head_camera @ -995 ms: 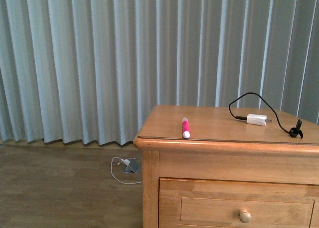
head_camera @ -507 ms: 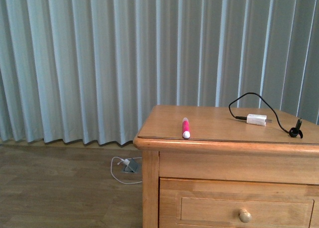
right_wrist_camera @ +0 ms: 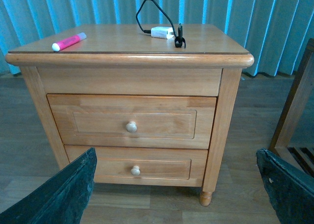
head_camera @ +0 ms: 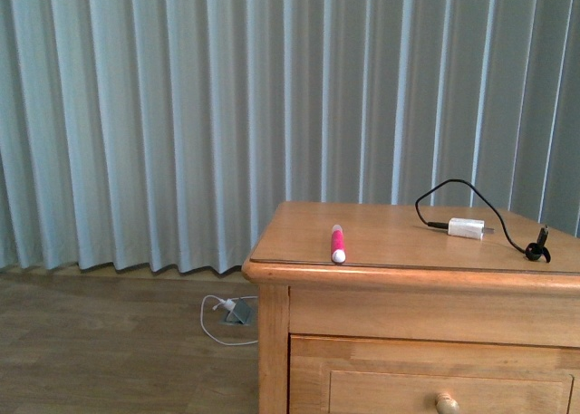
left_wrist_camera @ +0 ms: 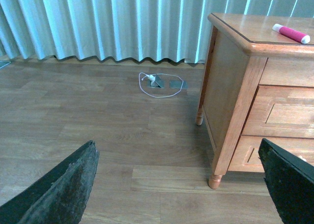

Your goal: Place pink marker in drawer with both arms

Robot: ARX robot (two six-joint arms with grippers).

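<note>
My right gripper should open a place for the pink marker (right_wrist_camera: pixel 69 41) next, so it needs to grab the upper drawer by its round wooden knob (right_wrist_camera: pixel 131 127).
The pink marker (head_camera: pixel 337 244) lies on the nightstand top near its front left edge, white end toward me; it also shows as the pink marker (right_wrist_camera: pixel 68 41) and the pink marker (left_wrist_camera: pixel 291 33) in the wrist views. The upper drawer (right_wrist_camera: pixel 131 122) is closed, its round knob (right_wrist_camera: pixel 131 127) facing out; only its upper part, with the knob (head_camera: pixel 435 378), shows in the front view. My left gripper (left_wrist_camera: pixel 181 185) hangs open over the floor to the left of the nightstand. My right gripper (right_wrist_camera: pixel 176 189) is open in front of the nightstand, low, holding nothing. Neither arm appears in the front view.
A white charger block (head_camera: pixel 467 227) with a black cable (head_camera: pixel 444 193) lies at the back right of the top. The lower drawer (right_wrist_camera: pixel 132 167) is closed. A white cord and floor outlet (left_wrist_camera: pixel 159 83) lie by the curtain. A wooden frame (right_wrist_camera: pixel 294 116) stands to the right.
The front view has shifted slightly: the nightstand and marker sit a little lower in frame now. The marker and charger have not moved on the top.
</note>
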